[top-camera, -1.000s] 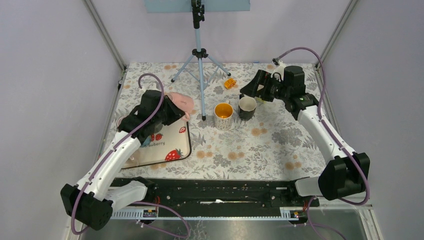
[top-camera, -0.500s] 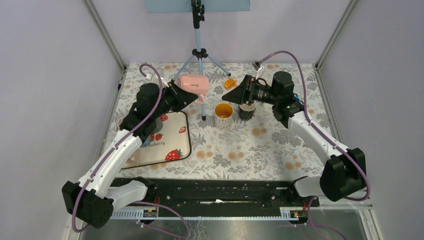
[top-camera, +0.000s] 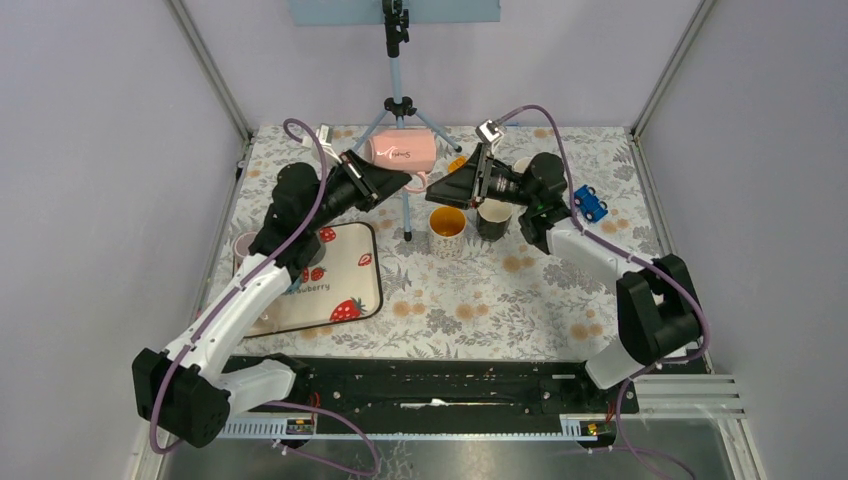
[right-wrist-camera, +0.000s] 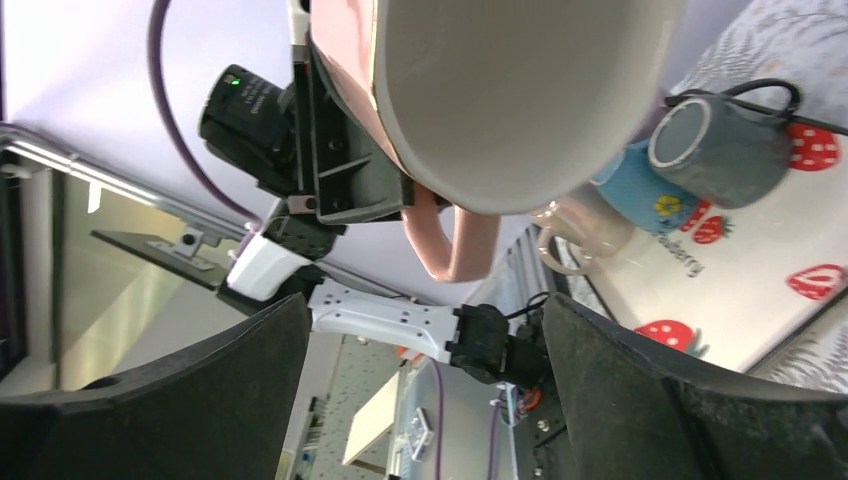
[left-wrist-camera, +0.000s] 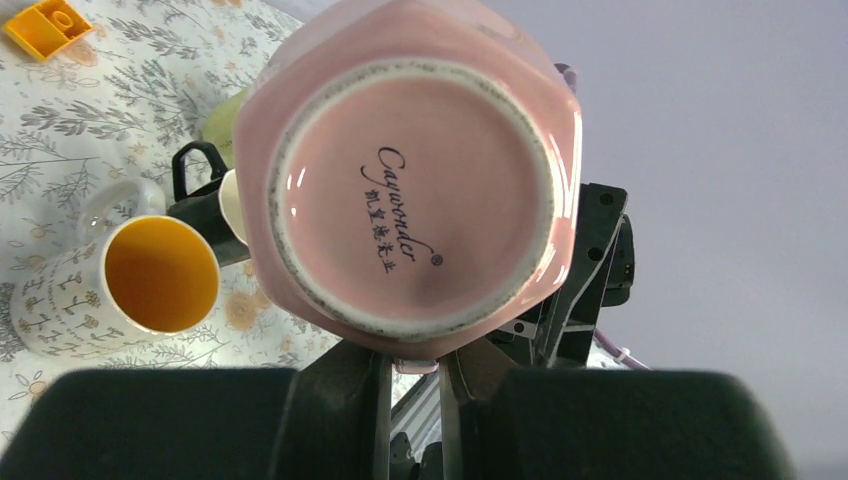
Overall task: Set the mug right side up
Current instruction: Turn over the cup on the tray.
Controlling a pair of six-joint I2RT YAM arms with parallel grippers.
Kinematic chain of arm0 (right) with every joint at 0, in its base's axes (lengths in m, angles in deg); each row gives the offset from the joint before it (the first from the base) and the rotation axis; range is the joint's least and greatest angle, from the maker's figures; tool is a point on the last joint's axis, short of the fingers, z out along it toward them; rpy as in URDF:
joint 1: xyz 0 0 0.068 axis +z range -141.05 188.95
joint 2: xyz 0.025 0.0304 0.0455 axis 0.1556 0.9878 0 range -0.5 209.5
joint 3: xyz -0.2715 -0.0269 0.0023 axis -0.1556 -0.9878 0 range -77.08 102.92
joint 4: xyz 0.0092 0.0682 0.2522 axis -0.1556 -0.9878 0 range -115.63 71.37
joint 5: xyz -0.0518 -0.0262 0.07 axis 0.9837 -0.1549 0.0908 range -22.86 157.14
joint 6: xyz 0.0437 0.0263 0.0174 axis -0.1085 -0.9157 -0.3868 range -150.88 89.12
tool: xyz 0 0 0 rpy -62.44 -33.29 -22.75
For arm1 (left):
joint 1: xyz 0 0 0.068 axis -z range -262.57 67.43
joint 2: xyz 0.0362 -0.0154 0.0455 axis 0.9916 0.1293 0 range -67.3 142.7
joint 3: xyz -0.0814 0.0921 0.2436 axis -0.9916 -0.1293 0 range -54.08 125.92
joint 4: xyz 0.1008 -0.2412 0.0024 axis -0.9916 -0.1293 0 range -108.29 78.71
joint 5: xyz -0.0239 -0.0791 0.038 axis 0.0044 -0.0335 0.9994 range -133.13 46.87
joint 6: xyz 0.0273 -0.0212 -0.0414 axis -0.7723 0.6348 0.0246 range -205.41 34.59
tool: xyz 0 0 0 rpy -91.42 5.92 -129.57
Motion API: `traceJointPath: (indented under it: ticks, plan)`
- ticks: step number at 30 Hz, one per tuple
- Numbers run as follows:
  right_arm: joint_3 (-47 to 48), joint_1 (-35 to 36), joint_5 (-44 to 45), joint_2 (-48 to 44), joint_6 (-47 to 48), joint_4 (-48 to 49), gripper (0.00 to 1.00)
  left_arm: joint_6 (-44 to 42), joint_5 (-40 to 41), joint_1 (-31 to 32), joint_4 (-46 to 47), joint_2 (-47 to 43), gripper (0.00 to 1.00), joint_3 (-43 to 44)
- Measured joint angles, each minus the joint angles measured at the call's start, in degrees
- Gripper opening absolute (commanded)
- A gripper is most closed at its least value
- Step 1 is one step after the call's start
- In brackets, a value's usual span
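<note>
Next, the right gripper grabs the pink mug by its handle [top-camera: 418,184] [right-wrist-camera: 463,248] from the side of the mug's opening. This leaves the mug's base free to set the mug upright.
The pink mug [top-camera: 403,150] hangs in the air on its side near the back middle, held up by my left gripper [top-camera: 392,180]. The left wrist view shows the mug's stamped underside [left-wrist-camera: 415,195], and my left gripper [left-wrist-camera: 412,380] is shut on a pink part under its base. Its white inside [right-wrist-camera: 520,90] and handle [right-wrist-camera: 455,240] fill the right wrist view. My right gripper [top-camera: 447,182] faces that mouth from the right. It is open [right-wrist-camera: 425,400], with nothing between its fingers [right-wrist-camera: 150,400].
A tripod [top-camera: 400,120] stands just behind the mug. Below the grippers stand a yellow-lined mug [top-camera: 447,230] and a dark mug [top-camera: 493,215]. The strawberry mat [top-camera: 330,280] at the left carries more mugs [right-wrist-camera: 725,140]. An orange brick [top-camera: 458,165] and blue toy car [top-camera: 590,203] lie nearby.
My left arm has carried the pink mug to the right. My right arm has swung left, its open gripper now facing the mug.
</note>
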Motion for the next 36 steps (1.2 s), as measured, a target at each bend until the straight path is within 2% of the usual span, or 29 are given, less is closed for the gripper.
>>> traceJointPath:
  ticks: [4, 9, 22, 32, 34, 36]
  plan:
    - [0.0, 1.3, 0.0, 2.4, -6.6, 7.8, 0.84, 1.3, -1.0, 0.2, 2.5, 1.0, 0.0, -0.6]
    - [0.0, 3.0, 0.2, 4.1, -11.0, 12.7, 0.73, 2.4, -1.6, 0.7, 4.5, 1.9, 0.0, -1.2]
    - [0.0, 4.1, 4.0, 5.7, -15.8, 17.4, 0.51, 4.1, -2.1, 2.3, 9.0, 2.3, 0.0, -2.1]
    - [0.0, 4.1, 6.0, 6.1, -17.5, 18.4, 0.29, 5.2, -2.3, 2.7, 11.3, 2.3, 0.0, -2.6]
    - [0.0, 4.1, 6.1, 6.1, -17.8, 18.9, 0.24, 5.7, -2.3, 2.7, 11.9, 2.3, 0.0, -2.8]
    - [0.0, 4.1, 6.1, 6.1, -17.8, 19.2, 0.13, 5.8, -2.4, 2.7, 12.3, 2.3, 0.0, -2.9]
